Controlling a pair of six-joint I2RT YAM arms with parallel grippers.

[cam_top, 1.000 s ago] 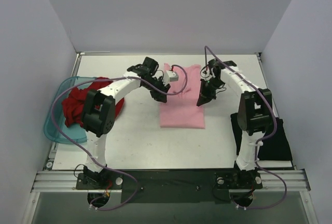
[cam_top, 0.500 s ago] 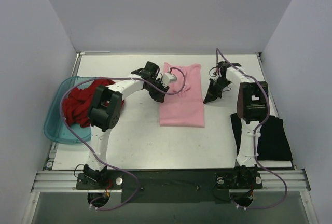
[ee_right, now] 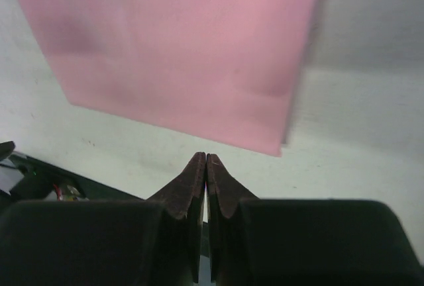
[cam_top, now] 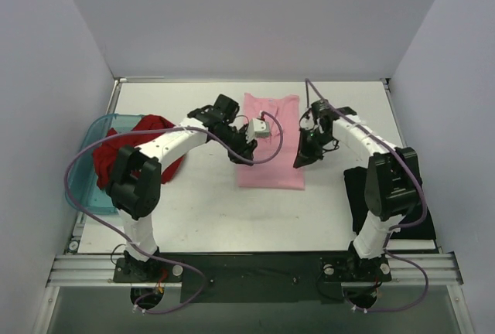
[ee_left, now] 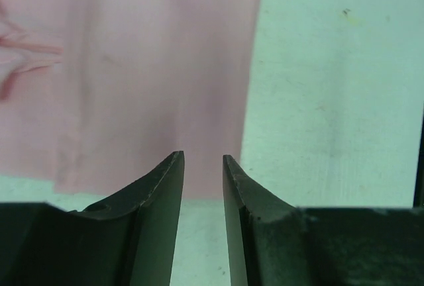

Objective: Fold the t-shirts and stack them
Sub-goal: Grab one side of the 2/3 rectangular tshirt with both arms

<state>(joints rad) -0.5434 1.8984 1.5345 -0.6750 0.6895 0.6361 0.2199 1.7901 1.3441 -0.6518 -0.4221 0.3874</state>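
Observation:
My left gripper is about to grab the light pink t-shirt (cam_top: 280, 152) at the near corner of its folded strip (cam_top: 241, 185), to fold the t-shirt's near end over.
The light pink t-shirt (cam_top: 280, 152) lies folded into a long strip in the middle of the table; it also shows in the left wrist view (ee_left: 132, 67) and the right wrist view (ee_right: 179, 41). My left gripper (cam_top: 246, 156) (ee_left: 203, 158) hovers at the strip's near left edge, jaws slightly apart with nothing between them. My right gripper (cam_top: 300, 160) (ee_right: 206, 155) is at the strip's near right edge, shut and empty. The dark red t-shirt (cam_top: 108, 162) is bunched in the teal bin. The black t-shirt (cam_top: 414, 214) lies flat at the right, partly under the right arm.
The translucent teal bin (cam_top: 81, 191) sits at the table's left edge. The white table (cam_top: 209, 202) is walled on three sides. Purple cables loop off both arms. A dark metal rail with the arm bases runs along the near edge.
Both grippers have moved slightly nearer along the pink shirt. The left arm's elbow has swung left. The shirts have not moved.

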